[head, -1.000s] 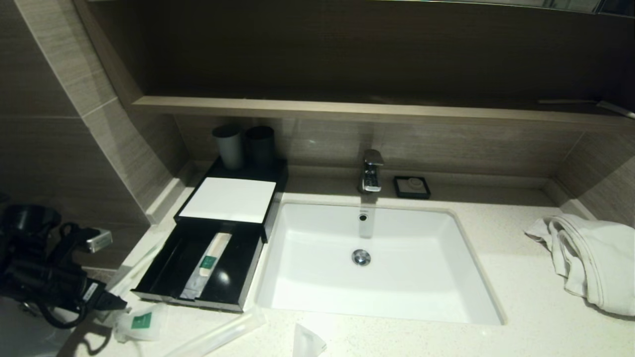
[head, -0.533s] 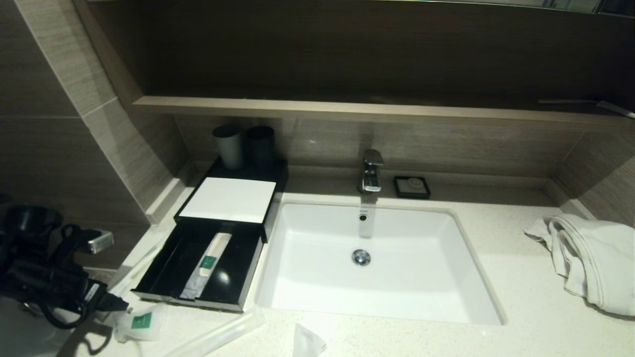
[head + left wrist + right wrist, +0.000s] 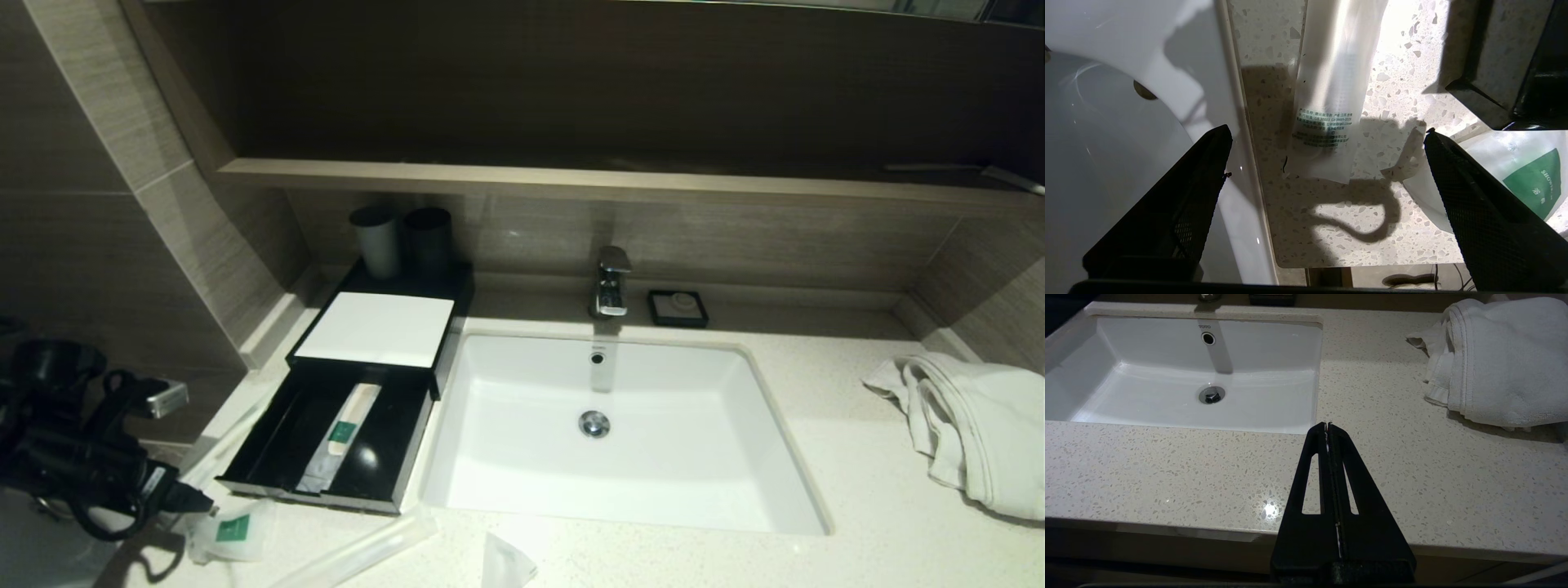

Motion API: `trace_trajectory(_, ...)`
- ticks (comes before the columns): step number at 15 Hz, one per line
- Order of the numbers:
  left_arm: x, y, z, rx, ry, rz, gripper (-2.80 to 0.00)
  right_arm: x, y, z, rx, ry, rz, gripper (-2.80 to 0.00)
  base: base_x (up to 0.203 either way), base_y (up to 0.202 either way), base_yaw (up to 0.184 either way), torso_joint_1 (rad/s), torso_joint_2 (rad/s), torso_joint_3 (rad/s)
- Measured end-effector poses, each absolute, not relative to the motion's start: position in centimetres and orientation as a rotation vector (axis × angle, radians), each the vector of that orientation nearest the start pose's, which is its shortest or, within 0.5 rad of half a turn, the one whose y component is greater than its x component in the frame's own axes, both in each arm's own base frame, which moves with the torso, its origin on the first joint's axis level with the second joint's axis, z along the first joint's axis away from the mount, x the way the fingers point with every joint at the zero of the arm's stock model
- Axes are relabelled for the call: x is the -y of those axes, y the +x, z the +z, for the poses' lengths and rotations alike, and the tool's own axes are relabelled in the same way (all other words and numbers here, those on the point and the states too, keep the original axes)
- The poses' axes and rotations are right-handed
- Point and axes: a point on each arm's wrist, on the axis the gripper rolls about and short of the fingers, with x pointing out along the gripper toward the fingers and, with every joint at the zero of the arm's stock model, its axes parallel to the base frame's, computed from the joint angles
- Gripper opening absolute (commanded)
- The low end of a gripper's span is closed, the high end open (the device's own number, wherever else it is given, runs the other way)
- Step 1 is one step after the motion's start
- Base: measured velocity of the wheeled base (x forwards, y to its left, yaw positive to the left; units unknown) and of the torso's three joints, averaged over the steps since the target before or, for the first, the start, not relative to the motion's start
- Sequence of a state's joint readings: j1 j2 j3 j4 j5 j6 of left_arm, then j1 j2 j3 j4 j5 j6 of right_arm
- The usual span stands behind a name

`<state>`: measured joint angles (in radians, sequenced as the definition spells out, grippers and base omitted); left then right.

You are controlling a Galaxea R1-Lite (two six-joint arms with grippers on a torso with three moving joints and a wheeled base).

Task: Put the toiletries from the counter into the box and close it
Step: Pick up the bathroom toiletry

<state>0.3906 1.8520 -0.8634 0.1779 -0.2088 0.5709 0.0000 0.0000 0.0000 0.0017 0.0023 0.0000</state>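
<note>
My left gripper's fingers are on either side of the long thin packet's printed end (image 3: 1323, 128), near the speckled counter, so my left gripper closes on the packet next.
The black box (image 3: 373, 329) with a white top panel stands left of the sink, and its drawer (image 3: 277, 482) is pulled open with one long packet (image 3: 343, 429) inside. On the counter (image 3: 816, 408) lie a long thin packet (image 3: 220, 445) beside the drawer, a short pouch with a green mark (image 3: 231, 529), a long packet (image 3: 359, 551) and a small packet (image 3: 506, 563). My left arm (image 3: 73, 457) is at the counter's left end. My left gripper (image 3: 1327, 130) is open above the long thin packet (image 3: 1331, 102), with the green-marked pouch (image 3: 1527, 179) next to one finger. My right gripper (image 3: 1327, 425) is shut and empty over the counter's front.
Two dark grey cups (image 3: 400, 237) stand on the back of the box. The sunken white sink (image 3: 522, 490), the tap (image 3: 611, 282) and a black soap dish (image 3: 678, 308) are at the centre. A white towel (image 3: 971, 425) lies at the right. A wooden shelf (image 3: 571, 180) overhangs the back.
My left arm has crept slightly down. Nothing else has moved.
</note>
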Motion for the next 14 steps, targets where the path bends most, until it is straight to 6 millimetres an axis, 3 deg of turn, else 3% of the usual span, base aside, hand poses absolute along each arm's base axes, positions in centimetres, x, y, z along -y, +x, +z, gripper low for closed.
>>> trace_trajectory(10, -10.42, 26.49, 8.50, -1.125, 0.157, -0.163, 0.00, -0.01, -2.28, 7.53, -0.001, 0.000, 0.003, -2.80, 0.000, 0.000, 0.000, 0.000, 0.00, 0.000)
trace_trajectory(11, -10.43, 26.52, 8.45, -1.126, 0.158, -0.164, -2.80, -0.01, -2.28, 7.53, -0.002, 0.000, 0.003, -2.80, 0.000, 0.000, 0.000, 0.000, 0.00, 0.000)
trace_trajectory(14, -10.45, 26.57, 8.30, -1.130, 0.155, -0.165, -2.80, -0.01, -2.28, 7.53, -0.001, 0.000, 0.003, -2.80, 0.000, 0.000, 0.000, 0.000, 0.00, 0.000)
